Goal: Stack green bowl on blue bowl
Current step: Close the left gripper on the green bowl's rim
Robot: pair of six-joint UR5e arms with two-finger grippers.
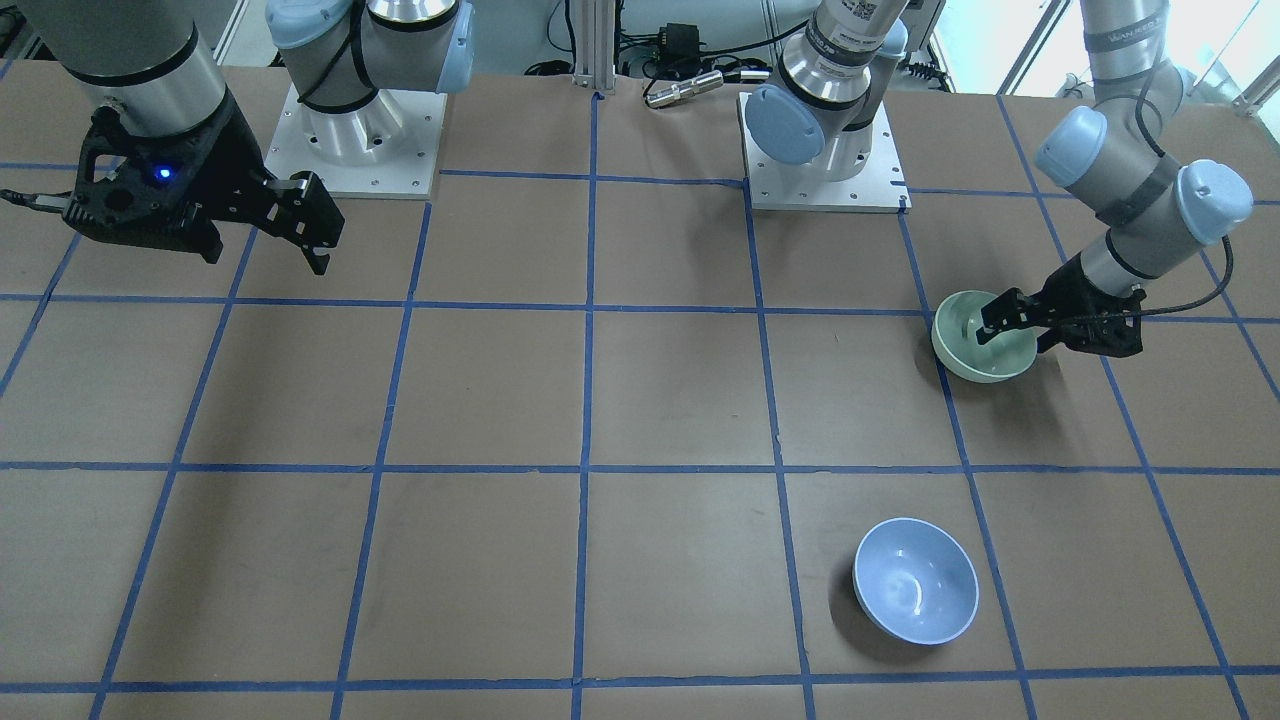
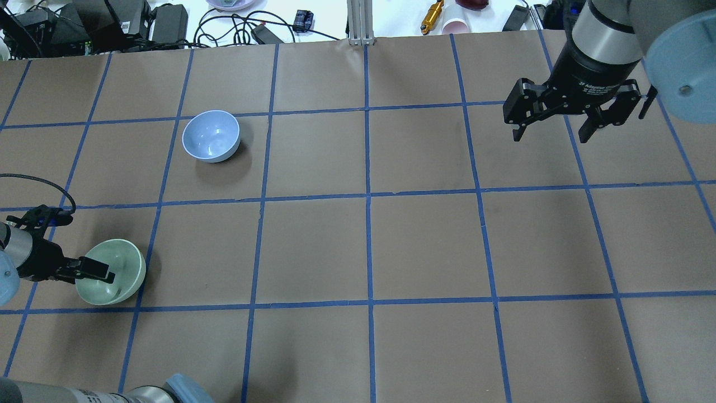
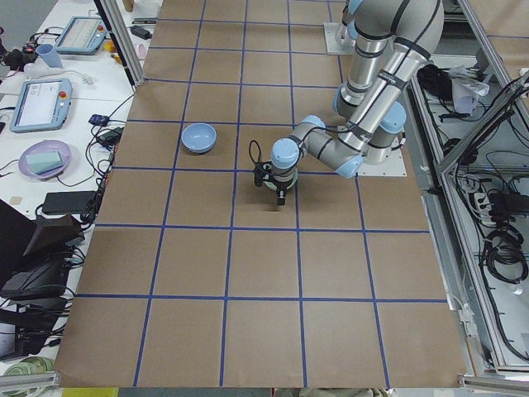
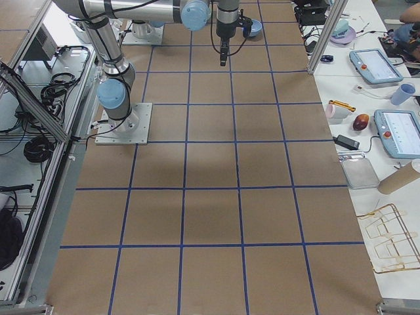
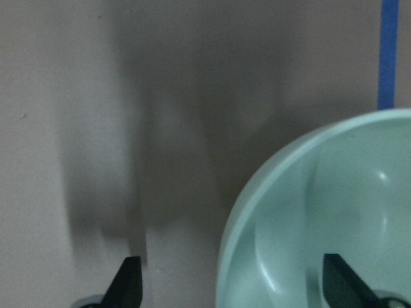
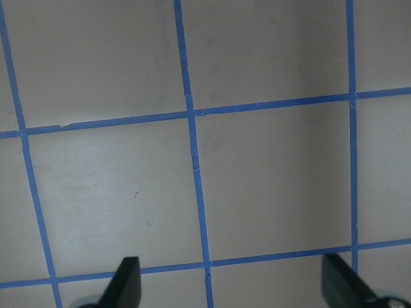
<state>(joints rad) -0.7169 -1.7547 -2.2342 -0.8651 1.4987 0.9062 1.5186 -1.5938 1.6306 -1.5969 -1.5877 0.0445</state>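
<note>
Next, my left gripper picks up the green bowl by its rim [image 1: 1034, 346] to stack it on the blue bowl [image 1: 915, 582].
The green bowl [image 2: 127, 262] stands upright near the left edge of the overhead view, on the brown table. My left gripper [image 2: 103, 274] is low at it, open, and straddles its rim. In the left wrist view one fingertip [image 5: 338, 280] is inside the green bowl [image 5: 334, 205] and the other [image 5: 128, 277] is outside over the table. The blue bowl [image 2: 211, 136] stands upright and empty about a grid square farther out; it also shows in the front-facing view [image 1: 915, 580]. My right gripper [image 2: 554, 126] is open and empty, high over the table's far right.
The table is brown paper marked in squares by blue tape [image 2: 367, 196]. Both arm bases [image 1: 355, 140] [image 1: 825, 150] stand at the robot's edge. Cables and small items [image 2: 168, 22] lie beyond the far edge. The right wrist view shows only bare grid [image 6: 192, 160].
</note>
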